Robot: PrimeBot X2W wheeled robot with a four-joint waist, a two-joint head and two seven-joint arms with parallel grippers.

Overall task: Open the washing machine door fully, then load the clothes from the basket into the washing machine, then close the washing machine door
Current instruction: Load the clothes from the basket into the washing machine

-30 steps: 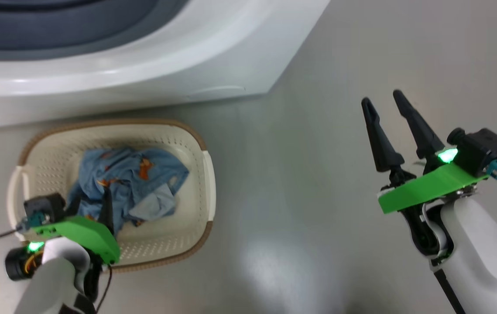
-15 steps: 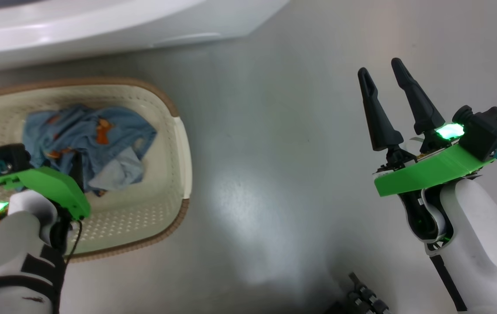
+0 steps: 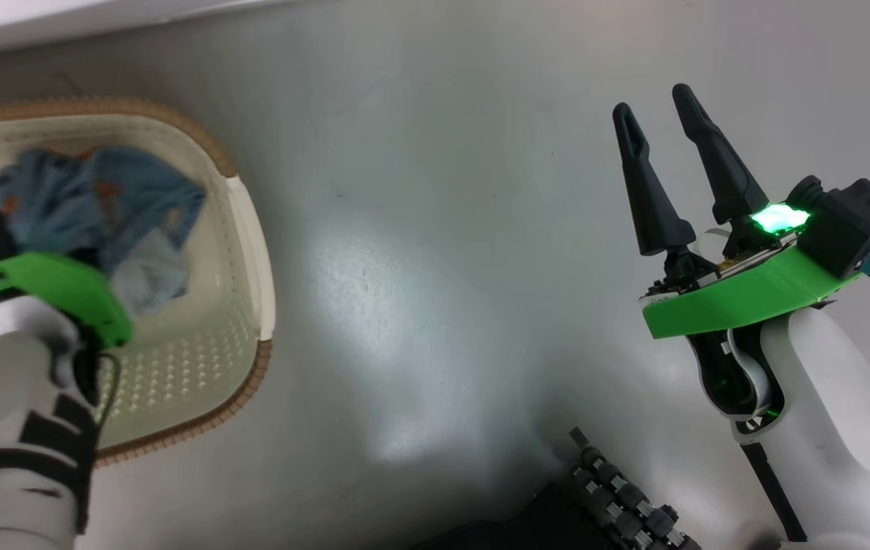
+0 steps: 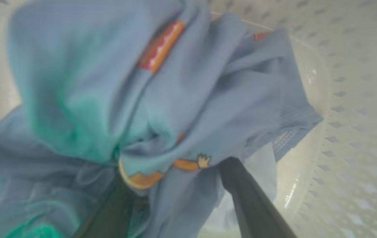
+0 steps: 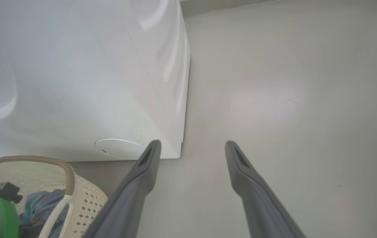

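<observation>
My left gripper grabs the clothes [image 4: 188,86] by the bunched fold [image 4: 183,192] beside the orange print next. The rest of the heap lies slack around that fold.
The cream basket [image 3: 247,252] sits on the floor at the left of the head view, with the light blue clothes [image 3: 129,198] heaped inside. My left arm's green bracket [image 3: 53,294] hangs over the heap. In the left wrist view the left gripper [image 4: 175,168] is open, both dark fingers pushed down into the clothes [image 4: 188,86] with a fold bunched between them. My right gripper [image 3: 656,107] stands open and empty over bare floor, far right of the basket. The washing machine [image 5: 75,82] shows as a white box behind the basket [image 5: 66,172]. The washing machine door is out of view.
A thin white strip of the washing machine [image 3: 22,23] runs along the head view's top left. Grey floor [image 3: 419,229] lies between the basket and my right arm. A dark ribbed part [image 3: 618,496] of my own body shows at the bottom edge.
The head camera has swung, so basket and machine slid left and up in the picture. The left gripper has moved down into the clothes. The right gripper has moved lower.
</observation>
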